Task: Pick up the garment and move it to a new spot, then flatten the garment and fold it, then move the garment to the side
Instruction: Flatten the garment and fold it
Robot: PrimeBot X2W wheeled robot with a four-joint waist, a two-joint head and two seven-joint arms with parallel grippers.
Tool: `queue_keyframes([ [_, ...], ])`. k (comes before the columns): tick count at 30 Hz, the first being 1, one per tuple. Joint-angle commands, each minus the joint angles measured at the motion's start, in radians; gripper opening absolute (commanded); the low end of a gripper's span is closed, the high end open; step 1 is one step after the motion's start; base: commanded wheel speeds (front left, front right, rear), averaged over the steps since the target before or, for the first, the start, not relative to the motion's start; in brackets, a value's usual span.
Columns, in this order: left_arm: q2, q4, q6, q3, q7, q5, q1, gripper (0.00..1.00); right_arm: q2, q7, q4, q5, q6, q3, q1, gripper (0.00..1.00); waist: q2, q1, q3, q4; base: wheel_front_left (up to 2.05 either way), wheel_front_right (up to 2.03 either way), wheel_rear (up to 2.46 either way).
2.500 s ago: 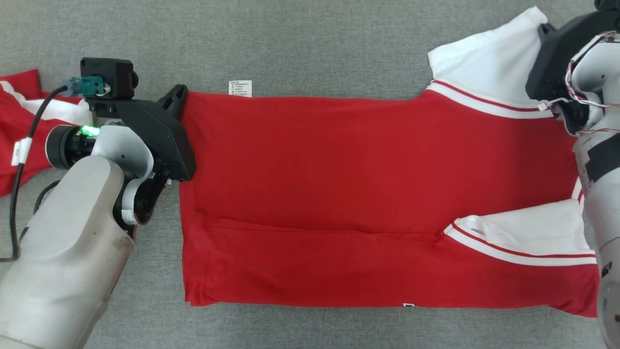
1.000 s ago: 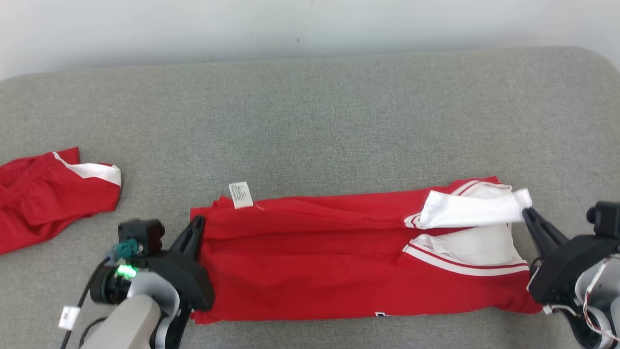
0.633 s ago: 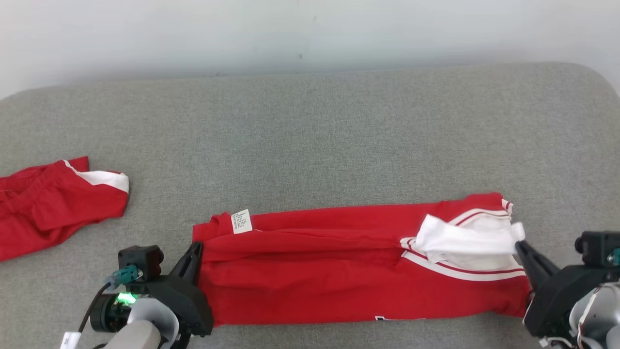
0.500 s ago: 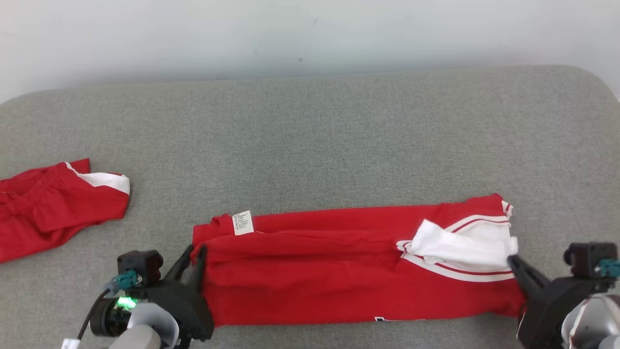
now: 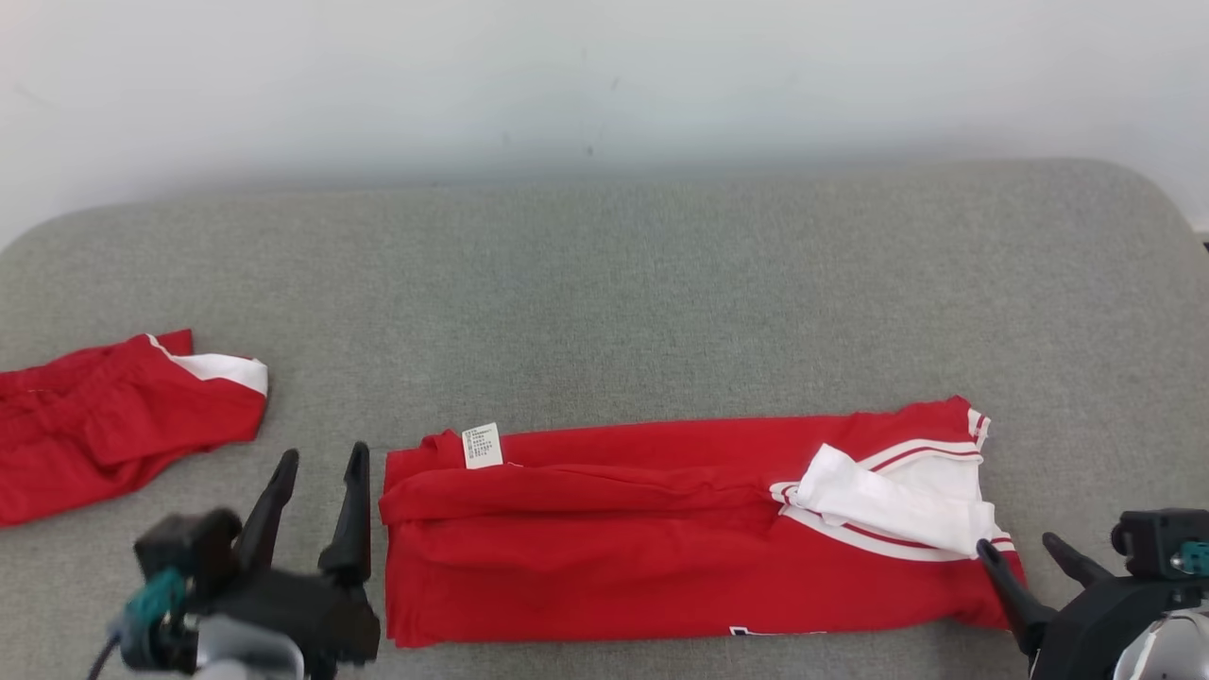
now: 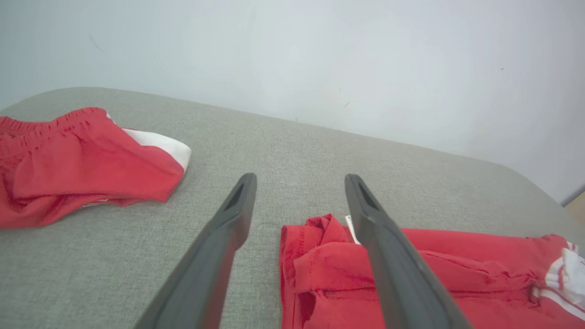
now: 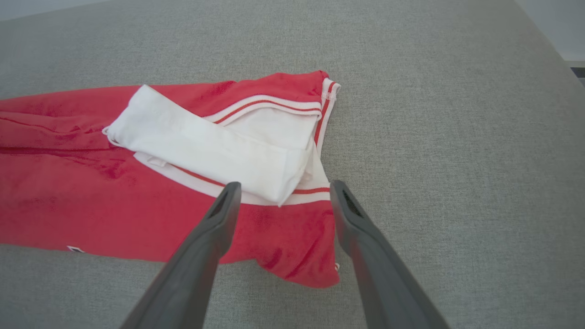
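Note:
The long garment should be folded in half with its striped trim end over its labelled end (image 5: 482, 446), so the right gripper should next grab the garment by its striped trim end (image 5: 999, 553).
The garment (image 5: 661, 538) is a red shirt with white sleeves, folded into a long band across the grey surface, its white label (image 5: 483, 445) near its left end. It also appears in the left wrist view as the garment (image 6: 457, 274) and in the right wrist view as the garment (image 7: 137, 192). My left gripper (image 5: 321, 458) stands open just left of the shirt's left edge, holding nothing; the same left gripper (image 6: 299, 180) hovers with its fingers apart. My right gripper (image 5: 1015, 543) is open at the shirt's right end; that right gripper (image 7: 283, 185) hangs above the sleeve corner with nothing between its fingers.
A second red and white garment (image 5: 113, 420) lies crumpled at the far left, also seen as the second garment (image 6: 77, 160). The grey padded surface (image 5: 604, 312) ends at a pale wall (image 5: 604, 76) behind, with a rounded corner at the right.
Both grippers have opened and let go of the shirt's ends, drawing back from it. The shirt now lies folded lengthwise. The camera has tilted up, showing more wall.

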Motion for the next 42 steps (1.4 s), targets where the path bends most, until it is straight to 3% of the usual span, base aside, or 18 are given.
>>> queue_keyframes([
  [1,-0.013,-0.043,-0.004,0.037,-0.003,0.039,0.056,1.0,0.011,-0.01,-0.002,-0.002,-0.002,-0.014,0.012,1.0,0.0,0.0001,-0.019,0.006,0.0,0.0,0.0],
  [5,-0.056,-0.183,-0.028,0.164,-0.003,0.148,0.17,1.0,0.043,-0.01,0.003,-0.01,-0.002,-0.06,0.005,1.0,0.0,0.0001,-0.048,0.014,0.0,0.0,0.0],
  [11,-0.131,-0.286,-0.092,0.306,-0.003,0.28,0.307,1.0,0.084,0.025,0.045,-0.006,-0.002,-0.114,-0.055,1.0,0.0,0.0001,-0.066,0.027,0.0,0.0,0.0],
  [21,-0.221,-0.299,-0.168,0.437,-0.003,0.404,0.392,1.0,0.123,0.156,0.283,-0.04,-0.002,-0.202,-0.244,1.0,0.0,0.0001,-0.034,0.072,0.0,0.0,0.0],
  [32,-0.257,-0.275,-0.204,0.472,-0.003,0.454,0.34,1.0,0.135,0.227,0.483,-0.144,-0.002,-0.249,-0.37,1.0,0.0,0.0001,0.039,0.12,0.0,0.0,0.0],
  [42,-0.272,-0.26,-0.221,0.489,-0.003,0.473,0.319,1.0,0.174,0.248,0.576,-0.149,0.0,-0.221,-0.379,1.0,0.0,0.0001,0.06,0.125,0.0,0.0,0.0],
])
